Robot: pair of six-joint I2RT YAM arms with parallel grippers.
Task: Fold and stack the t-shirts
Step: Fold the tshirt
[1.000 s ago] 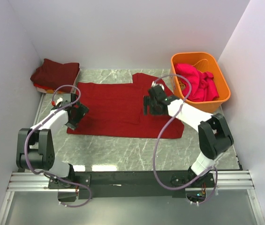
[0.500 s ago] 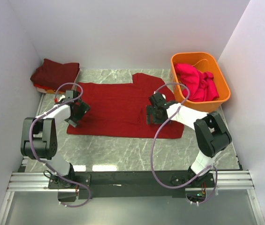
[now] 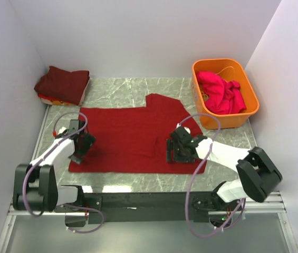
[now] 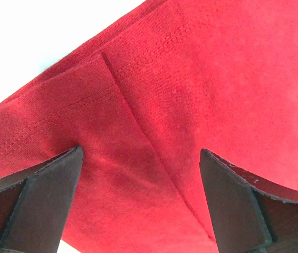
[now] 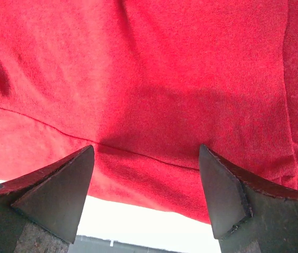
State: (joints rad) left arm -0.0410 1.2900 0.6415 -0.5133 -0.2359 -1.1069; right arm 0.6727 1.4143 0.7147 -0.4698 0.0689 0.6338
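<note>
I should grip the red t-shirt's hemmed edge at its back corner with my left gripper next. Then I should fold the t-shirt's back side over its near side.
A red t-shirt (image 3: 133,137) lies spread flat on the marble table, one sleeve toward the back. My left gripper (image 3: 80,150) is open and sits low on the shirt's left edge; in the left wrist view (image 4: 141,153) the red cloth (image 4: 191,79) with a seam fills the space between the fingers. My right gripper (image 3: 176,153) is open on the shirt's near right part; in the right wrist view (image 5: 146,148) the cloth's (image 5: 138,63) near hem lies between the fingers. A folded maroon t-shirt (image 3: 61,81) sits at the back left. A magenta-pink t-shirt (image 3: 222,92) lies crumpled in the tub.
The orange plastic tub (image 3: 220,61) stands at the back right against the wall. White walls close in the table on three sides. The metal rail (image 3: 149,200) with the arm bases runs along the near edge. Bare marble (image 3: 122,84) shows behind the shirt.
Both grippers have moved toward the near edge, and the red t-shirt has slid that way with them. Its near hem now lies close to the table's front.
</note>
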